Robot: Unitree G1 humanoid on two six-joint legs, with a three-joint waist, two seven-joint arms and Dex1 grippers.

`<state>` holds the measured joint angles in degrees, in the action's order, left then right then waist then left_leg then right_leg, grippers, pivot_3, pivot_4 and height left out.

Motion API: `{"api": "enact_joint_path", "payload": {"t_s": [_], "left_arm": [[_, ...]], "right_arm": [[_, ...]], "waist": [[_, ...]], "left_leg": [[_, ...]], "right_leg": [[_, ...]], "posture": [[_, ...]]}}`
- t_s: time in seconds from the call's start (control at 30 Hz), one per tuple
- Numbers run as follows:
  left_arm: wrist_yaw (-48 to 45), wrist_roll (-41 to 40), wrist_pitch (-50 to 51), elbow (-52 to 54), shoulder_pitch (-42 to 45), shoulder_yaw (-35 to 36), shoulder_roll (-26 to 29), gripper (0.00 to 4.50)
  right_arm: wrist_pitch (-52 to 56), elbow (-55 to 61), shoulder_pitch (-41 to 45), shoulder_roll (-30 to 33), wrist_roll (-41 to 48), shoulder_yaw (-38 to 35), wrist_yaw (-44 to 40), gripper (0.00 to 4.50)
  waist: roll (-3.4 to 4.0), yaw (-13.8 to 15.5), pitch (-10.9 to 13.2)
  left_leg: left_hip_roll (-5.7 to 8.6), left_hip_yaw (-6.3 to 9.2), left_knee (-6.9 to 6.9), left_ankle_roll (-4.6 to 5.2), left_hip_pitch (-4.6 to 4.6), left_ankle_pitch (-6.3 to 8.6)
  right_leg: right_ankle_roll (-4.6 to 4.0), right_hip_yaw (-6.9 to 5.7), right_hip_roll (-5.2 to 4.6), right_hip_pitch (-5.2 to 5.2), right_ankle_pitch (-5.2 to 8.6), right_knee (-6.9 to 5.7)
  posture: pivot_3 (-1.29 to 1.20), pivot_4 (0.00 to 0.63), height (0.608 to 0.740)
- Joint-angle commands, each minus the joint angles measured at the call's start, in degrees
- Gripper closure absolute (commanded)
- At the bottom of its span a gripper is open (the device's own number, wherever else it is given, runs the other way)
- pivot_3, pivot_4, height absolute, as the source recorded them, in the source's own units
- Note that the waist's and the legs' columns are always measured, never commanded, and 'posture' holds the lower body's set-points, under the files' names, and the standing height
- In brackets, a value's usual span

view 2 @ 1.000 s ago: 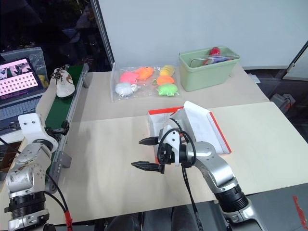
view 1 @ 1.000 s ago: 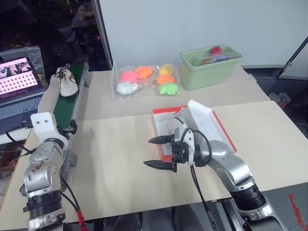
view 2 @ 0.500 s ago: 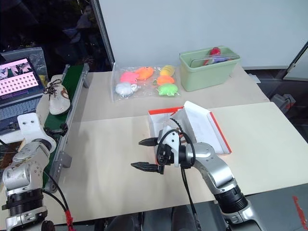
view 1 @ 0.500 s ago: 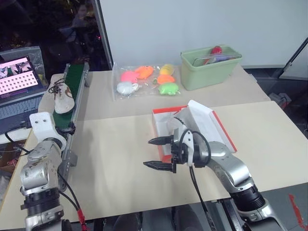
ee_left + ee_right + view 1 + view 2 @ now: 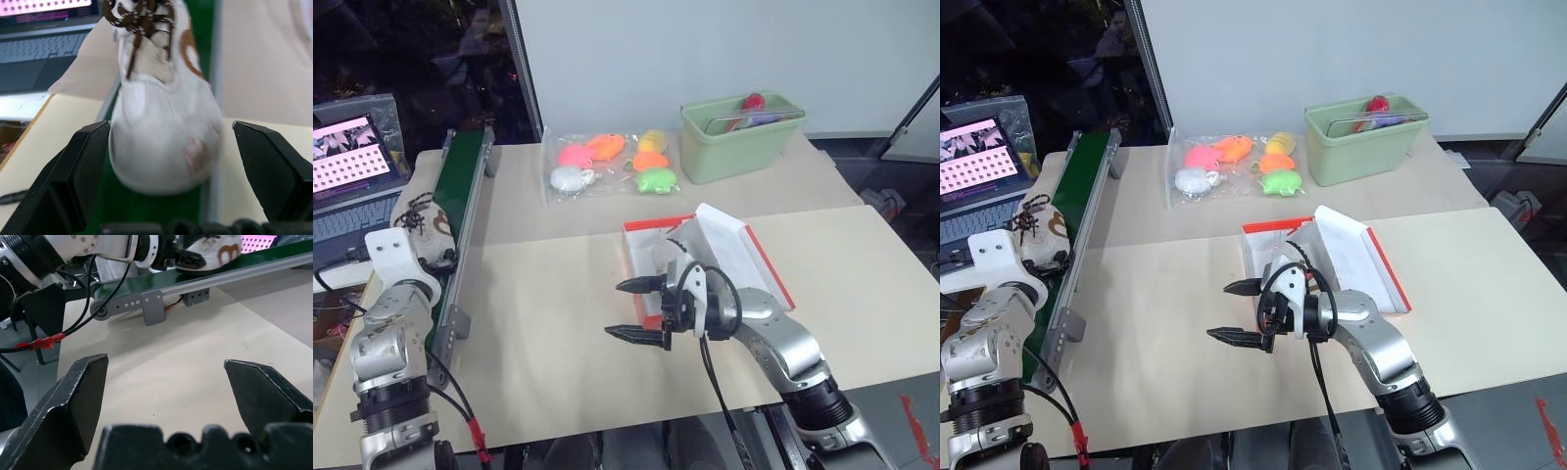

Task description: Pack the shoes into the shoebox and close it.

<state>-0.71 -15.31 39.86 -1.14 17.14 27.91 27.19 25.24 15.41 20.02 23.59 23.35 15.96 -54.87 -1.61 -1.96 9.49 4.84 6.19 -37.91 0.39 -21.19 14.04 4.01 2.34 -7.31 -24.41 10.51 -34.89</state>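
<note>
The white shoe's toe [image 5: 164, 142] lies between my left gripper's fingers above the green belt [image 5: 122, 205] and closing now would catch the shoe, so it is time to close.
A white shoe [image 5: 161, 117] with dark brown laces lies on the green conveyor belt [image 5: 460, 176] at the table's left, around the belt's middle. Its toe sits between the fingers of my open left gripper [image 5: 171, 129], which are spread wide on either side of it. The red shoebox [image 5: 646, 224] stands open at the table's middle, with white paper inside and its lid [image 5: 744, 250] leaning back to the right. Just left of the box, my right gripper [image 5: 615, 310] hovers open over the table, pointing left, with nothing between its fingers.
A clear bag of colourful plastic toys [image 5: 607, 162] lies at the back, with a pale green tub [image 5: 739, 137] to its right. A laptop [image 5: 347, 157] sits left of the belt. The belt's metal frame [image 5: 195, 284] runs along the table's left side.
The shoe has ridden down the belt from near its far end to around the middle, in between my left gripper's fingers. My left hand shifted slightly left. The right arm held still.
</note>
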Motion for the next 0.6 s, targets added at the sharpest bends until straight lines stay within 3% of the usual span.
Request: {"api": "enact_joint_path", "payload": {"t_s": [0.03, 0.2, 0.23, 0.4, 0.5, 0.6], "left_arm": [[0.2, 0.4, 2.2, -0.8, -0.5, -0.2, 0.2, 0.22], [0.0, 0.2, 3.1, 0.1, -0.9, -0.7, -0.6, 0.22], [0.0, 0.0, 3.1, 0.1, -0.7, -0.5, -0.7, 0.72], [-0.1, 0.1, 3.0, -0.4, -0.2, -0.4, -0.4, 2.1], [-0.1, 0.1, 3.2, -0.5, -0.1, -0.2, -0.3, 3.19], [0.0, 0.0, 3.7, 0.0, -0.4, -0.1, -0.3, 3.19]], "right_arm": [[0.3, 2.8, 0.8, -0.1, 1.5, -1.6, 0.5, 0.02], [1.1, 3.5, 1.4, -0.3, 2.4, -2.5, 1.2, 0.02], [1.2, 3.7, 1.6, -0.3, 2.5, -2.7, 1.3, 0.0], [1.8, 3.9, 2.0, -0.3, 3.0, -3.1, 1.9, 0.0], [1.9, 4.0, 2.2, -0.3, 3.2, -3.2, 2.3, 0.0], [2.2, 4.2, 2.3, -0.3, 3.5, -3.3, 2.8, 0.0]], "waist": [[0.0, 0.0, 0.0], [0.02, 0.5, 0.0], [0.02, 0.6, 0.0], [0.06, 1.0, 0.0], [0.06, 1.2, 0.0], [0.06, 1.3, 0.0]], "left_leg": [[0.0, 0.0, 0.0, 0.0, 0.0, 0.0], [-0.01, -0.01, 0.0, -0.01, 0.12, -0.01], [-0.02, -0.02, 0.0, -0.02, 0.13, -0.01], [-0.04, -0.03, 0.0, -0.03, 0.2, -0.02], [-0.03, -0.03, 0.0, -0.03, 0.19, -0.02], [-0.02, -0.03, 0.0, -0.03, 0.18, -0.02]], "right_leg": [[0.0, 0.0, 0.0, 0.0, 0.0, 0.0], [0.01, 0.0, 0.0, 0.08, 0.0, -0.06], [0.01, 0.0, 0.0, 0.09, 0.01, -0.06], [0.08, 0.0, 0.0, 0.14, 0.05, -0.08], [0.07, 0.0, 0.0, 0.14, 0.04, -0.07], [0.05, 0.0, -0.01, 0.14, 0.03, -0.06]], "posture": [[0.0, 0.15, 0.74], [0.0, 0.15, 0.74], [0.0, 0.15, 0.74], [0.0, 0.15, 0.74], [0.0, 0.15, 0.74], [0.0, 0.15, 0.74]]}}
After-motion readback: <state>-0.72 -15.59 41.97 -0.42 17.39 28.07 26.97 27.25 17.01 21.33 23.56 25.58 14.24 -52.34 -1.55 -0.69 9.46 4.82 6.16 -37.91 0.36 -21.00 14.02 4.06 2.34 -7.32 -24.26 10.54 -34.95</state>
